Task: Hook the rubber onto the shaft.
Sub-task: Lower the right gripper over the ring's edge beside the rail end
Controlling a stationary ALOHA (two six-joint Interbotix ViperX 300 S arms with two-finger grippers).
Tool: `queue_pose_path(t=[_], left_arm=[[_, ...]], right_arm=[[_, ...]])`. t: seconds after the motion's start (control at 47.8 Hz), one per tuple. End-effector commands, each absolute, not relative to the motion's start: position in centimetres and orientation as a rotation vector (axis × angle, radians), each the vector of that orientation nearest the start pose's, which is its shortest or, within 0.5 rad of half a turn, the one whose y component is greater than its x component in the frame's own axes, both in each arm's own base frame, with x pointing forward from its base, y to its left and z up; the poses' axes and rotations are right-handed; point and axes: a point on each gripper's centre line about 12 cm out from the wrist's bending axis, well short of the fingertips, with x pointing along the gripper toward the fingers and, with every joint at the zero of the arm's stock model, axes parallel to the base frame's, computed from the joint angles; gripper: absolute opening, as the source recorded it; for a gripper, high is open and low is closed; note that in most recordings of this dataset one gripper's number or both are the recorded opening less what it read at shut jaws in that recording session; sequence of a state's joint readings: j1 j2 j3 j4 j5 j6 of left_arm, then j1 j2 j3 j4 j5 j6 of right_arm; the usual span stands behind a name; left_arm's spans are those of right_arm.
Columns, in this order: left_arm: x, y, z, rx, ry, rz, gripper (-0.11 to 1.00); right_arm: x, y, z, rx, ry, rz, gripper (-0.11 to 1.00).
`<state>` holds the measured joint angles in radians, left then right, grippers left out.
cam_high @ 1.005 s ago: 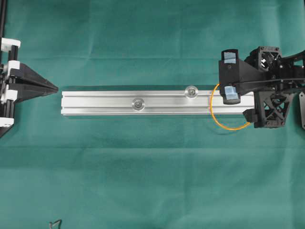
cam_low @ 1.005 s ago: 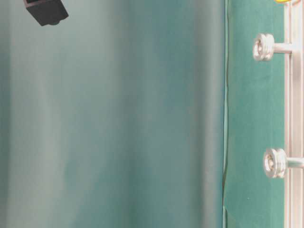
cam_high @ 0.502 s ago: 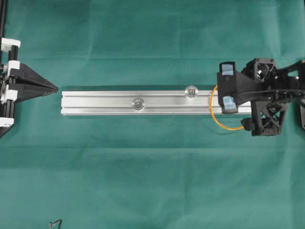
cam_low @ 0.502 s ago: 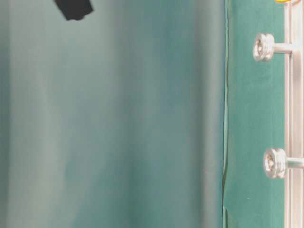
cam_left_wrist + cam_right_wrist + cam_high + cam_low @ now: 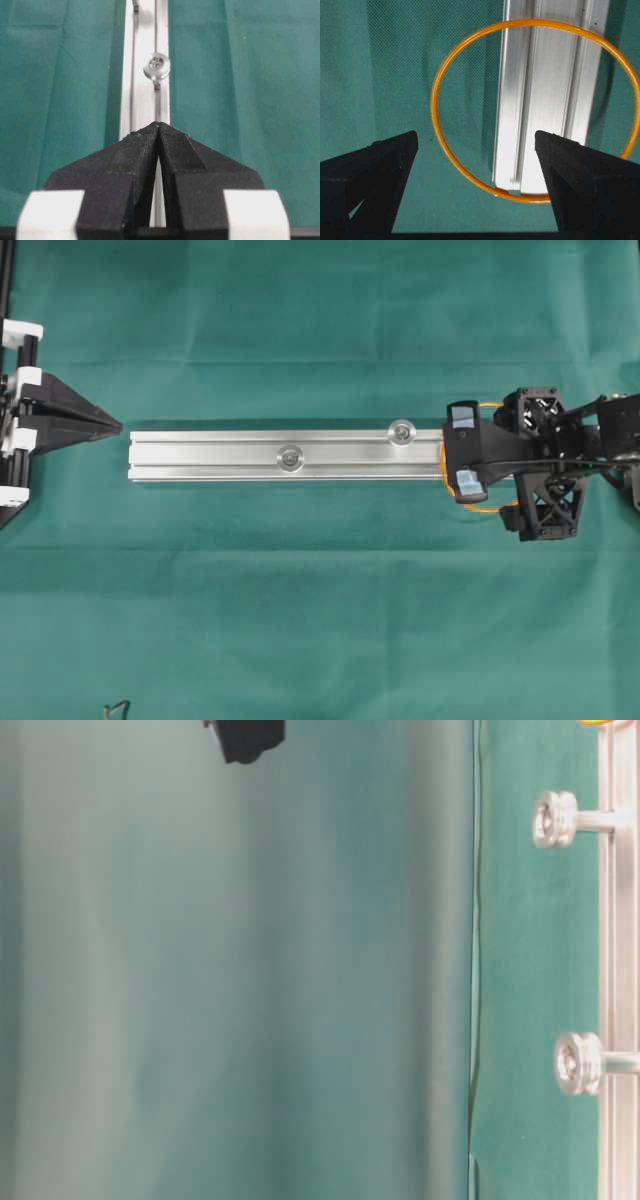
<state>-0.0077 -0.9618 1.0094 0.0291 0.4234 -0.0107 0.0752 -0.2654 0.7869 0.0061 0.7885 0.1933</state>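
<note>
I need to grab the orange rubber by its curved part at the silver bar's end (image 5: 501,191) with my right gripper next, so that I can hook the rubber onto the shaft.
The rubber (image 5: 482,508) is a thin orange loop lying flat around the right end of the silver rail (image 5: 250,457). Two round-headed shafts (image 5: 401,431) (image 5: 290,455) stand up from the rail. My right gripper (image 5: 465,450) hangs open over the loop. In the right wrist view the rubber (image 5: 434,107) rings the rail's end (image 5: 545,100), and the right gripper (image 5: 476,142) has nothing between its fingers. My left gripper (image 5: 115,425) is shut and empty just off the rail's left end. The left wrist view shows it (image 5: 159,125) pointing along the rail at a shaft (image 5: 156,65).
Green cloth (image 5: 320,620) covers the table. A small dark wire-like scrap (image 5: 117,707) lies at the front left. In the table-level view both shafts (image 5: 556,818) (image 5: 580,1062) stick out sideways from the rail, and a black part of the right gripper (image 5: 245,735) shows at the top.
My right gripper has come lower and shifted slightly left over the loop, still open. The rubber, the rail and the left gripper have not moved.
</note>
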Motion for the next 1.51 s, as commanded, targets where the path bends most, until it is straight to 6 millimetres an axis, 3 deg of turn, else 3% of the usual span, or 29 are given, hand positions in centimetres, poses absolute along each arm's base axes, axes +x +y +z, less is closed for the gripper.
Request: queue_pose_path(t=[0.0, 0.733, 1.068, 1.486], left_arm=[[19.7, 0.0, 29.1, 0.025, 0.442, -0.001, 0.00], [19.6, -0.1, 29.1, 0.025, 0.443, -0.002, 0.00], [19.6, 0.0, 29.1, 0.025, 0.443, -0.001, 0.00], [19.6, -0.1, 29.0, 0.024, 0.449, -0.002, 0.00]], right_arm=[[27.2, 2.4, 16.9, 0.128, 1.283, -0.050, 0.98], [27.8, 3.8, 13.5, 0.136, 1.272, -0.015, 0.98], [27.2, 4.1, 12.1, 0.150, 1.286, -0.014, 0.98], [27.1, 4.2, 12.1, 0.155, 1.282, -0.011, 0.98]])
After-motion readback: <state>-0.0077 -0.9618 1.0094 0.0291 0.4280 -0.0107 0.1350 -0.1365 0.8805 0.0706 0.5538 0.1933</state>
